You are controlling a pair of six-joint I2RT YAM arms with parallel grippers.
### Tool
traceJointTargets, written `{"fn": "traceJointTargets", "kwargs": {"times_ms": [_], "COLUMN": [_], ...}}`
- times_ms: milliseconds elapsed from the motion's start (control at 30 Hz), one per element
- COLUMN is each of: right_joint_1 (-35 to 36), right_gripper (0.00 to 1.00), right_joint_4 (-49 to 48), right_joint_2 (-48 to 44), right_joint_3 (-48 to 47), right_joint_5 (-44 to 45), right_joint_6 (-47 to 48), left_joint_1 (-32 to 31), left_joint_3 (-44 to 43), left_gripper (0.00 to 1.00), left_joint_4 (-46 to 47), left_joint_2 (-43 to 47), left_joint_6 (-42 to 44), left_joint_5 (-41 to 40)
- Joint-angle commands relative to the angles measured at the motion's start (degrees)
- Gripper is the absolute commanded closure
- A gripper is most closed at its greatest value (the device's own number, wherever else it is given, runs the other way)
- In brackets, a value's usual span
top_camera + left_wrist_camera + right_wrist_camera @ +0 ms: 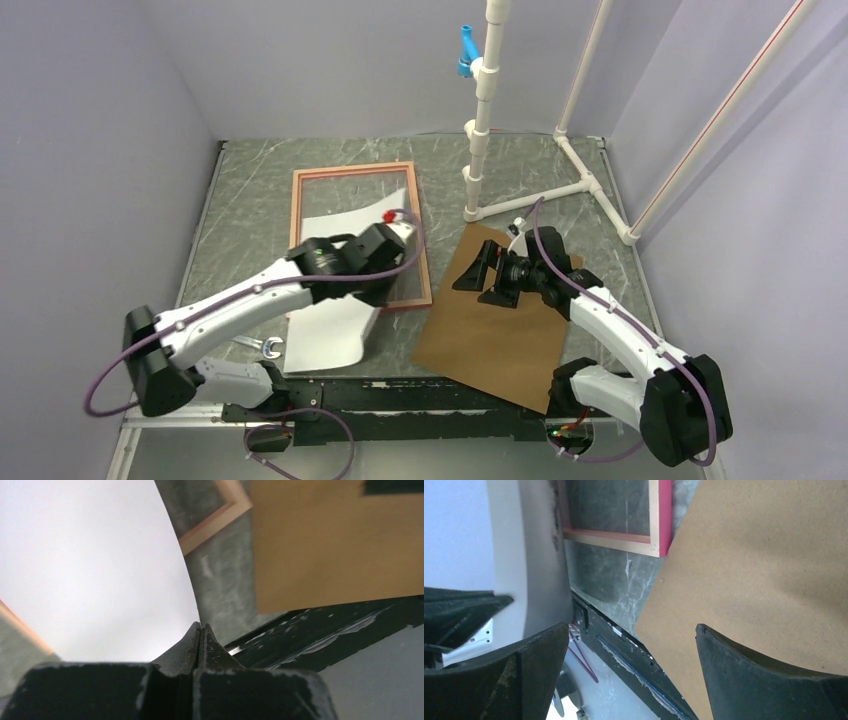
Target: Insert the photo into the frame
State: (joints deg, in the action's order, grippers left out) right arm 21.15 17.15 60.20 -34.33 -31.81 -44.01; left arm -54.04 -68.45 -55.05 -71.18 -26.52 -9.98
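My right gripper grabs the photo (325, 340) by its edge nearest the backing board next, since the photo's opposite edge stays free to settle inside the frame.
The frame (423, 250), a thin salmon-edged rectangle, lies flat at the left centre of the marbled table; a corner of it shows in the left wrist view (220, 517) and in the right wrist view (659, 530). The photo (325, 340) shows its plain white back and bows upward, one end inside the frame and the other reaching toward the table's near edge. My left gripper (372, 297) is shut on the photo's right edge (100, 565), fingertips (196, 635) pressed together. My right gripper (478, 280) hangs open and holds nothing above the brown backing board (500, 330), its gap (632, 626) wide.
The brown backing board (749, 570) lies right of the frame and overhangs the black front strip (400, 392). A white pipe stand (480, 130) with a blue clip (465, 50) rises at the back. A small wrench (268, 347) lies near the left arm's base. Walls close in on both sides.
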Motion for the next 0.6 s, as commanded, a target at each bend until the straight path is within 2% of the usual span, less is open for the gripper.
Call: {"fn": "traceJointTargets", "kwargs": {"times_ms": [0,33,67,100,133,167,200,233,367,567], "right_joint_1": [-0.26,-0.42,-0.69,-1.13,-1.51,-1.84,-2.15,-2.3,-2.34,-1.35], "right_gripper": [0.0,0.0,0.0,0.0,0.0,0.0,0.0,0.0,0.0,0.0], "right_joint_4": [-4.16,-3.97,-3.45,-2.77,-1.8,-1.31,-1.15,-1.26,-4.17,-12.14], "right_joint_2": [-1.27,-1.33,-1.5,-1.78,-2.08,-2.39,-2.68,-2.93,-2.03,1.88], "right_joint_3": [2.3,2.43,2.44,2.4,2.34,2.57,2.82,3.23,5.84,9.48], "right_joint_5": [-2.13,-2.12,-2.11,-1.94,-1.67,-1.49,-1.35,-1.21,-1.75,-2.97], "right_joint_6": [-2.29,-2.15,-1.87,-1.31,-0.88,-0.56,-0.4,-0.38,-1.63,-5.63], "left_joint_1": [-5.75,-6.96,-7.99,-8.71,-9.09,-9.22,-9.26,-9.18,-5.49,7.25], "left_joint_3": [-2.23,-3.63,-5.28,-6.86,-7.97,-8.57,-8.59,-8.26,-2.68,15.84], "left_gripper": [1.0,1.0,0.92,0.74,0.43,0.21,0.07,0.01,0.0,0.0], "left_joint_4": [13.24,13.47,12.96,12.22,11.36,10.86,10.73,11.03,16.29,28.89], "left_joint_2": [-6.46,-8.68,-10.59,-12.17,-13.17,-13.48,-13.13,-12.28,-5.81,7.11], "left_joint_6": [-6.62,-6.69,-6.75,-6.9,-7.07,-7.57,-7.92,-8.01,-8.66,-12.11], "left_joint_5": [2.89,3.23,3.27,3.15,3.01,2.62,2.19,1.88,6.14,18.13]}}
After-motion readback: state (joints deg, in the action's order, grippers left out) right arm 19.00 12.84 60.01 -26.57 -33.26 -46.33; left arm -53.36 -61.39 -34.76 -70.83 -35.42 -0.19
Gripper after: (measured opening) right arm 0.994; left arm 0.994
